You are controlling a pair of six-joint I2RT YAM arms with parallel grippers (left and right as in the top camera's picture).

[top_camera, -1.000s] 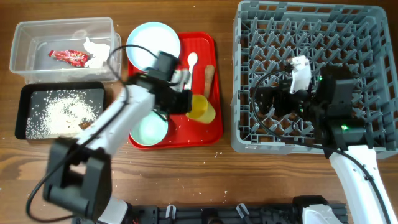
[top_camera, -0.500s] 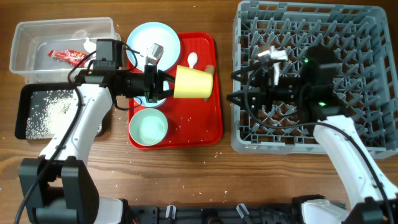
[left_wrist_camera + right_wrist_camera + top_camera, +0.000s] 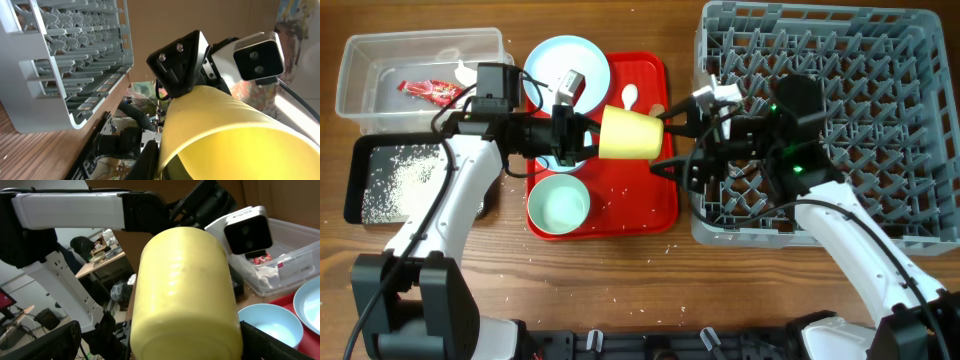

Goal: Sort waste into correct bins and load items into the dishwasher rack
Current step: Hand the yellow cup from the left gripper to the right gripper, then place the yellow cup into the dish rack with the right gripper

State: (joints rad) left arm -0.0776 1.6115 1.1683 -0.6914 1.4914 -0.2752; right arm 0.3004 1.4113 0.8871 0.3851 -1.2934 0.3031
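Note:
The small yellow cup needs to go into the rack (image 3: 840,60) with its opening down, so my right gripper needs to grab the cup next by its base (image 3: 653,135), with the cup's rim facing away.
My left gripper (image 3: 588,135) is shut on the rim of the small yellow cup (image 3: 628,133) and holds it on its side above the red tray. In the left wrist view one black finger (image 3: 150,160) lies against the cup's rim (image 3: 235,135). My right gripper (image 3: 670,138) is open, with a finger on each side of the cup's base (image 3: 185,290). The pale blue plate (image 3: 560,62), white spoon (image 3: 629,98), brown sausage piece (image 3: 657,115) and mint bowl (image 3: 560,203) lie on the tray. The blue-white bowl is mostly hidden under my left arm. The grey rack (image 3: 840,60) stands at the right.
The clear tub (image 3: 380,110) at the far left holds the red wrapper (image 3: 432,92) and white tissue (image 3: 470,82). The black tray (image 3: 365,150) in front of it holds rice (image 3: 415,180). Loose grains lie on the red tray (image 3: 640,205) and the table.
The left arm lifted the cup off the red tray and turned it sideways. The right gripper came left out of the rack and now straddles the cup's base.

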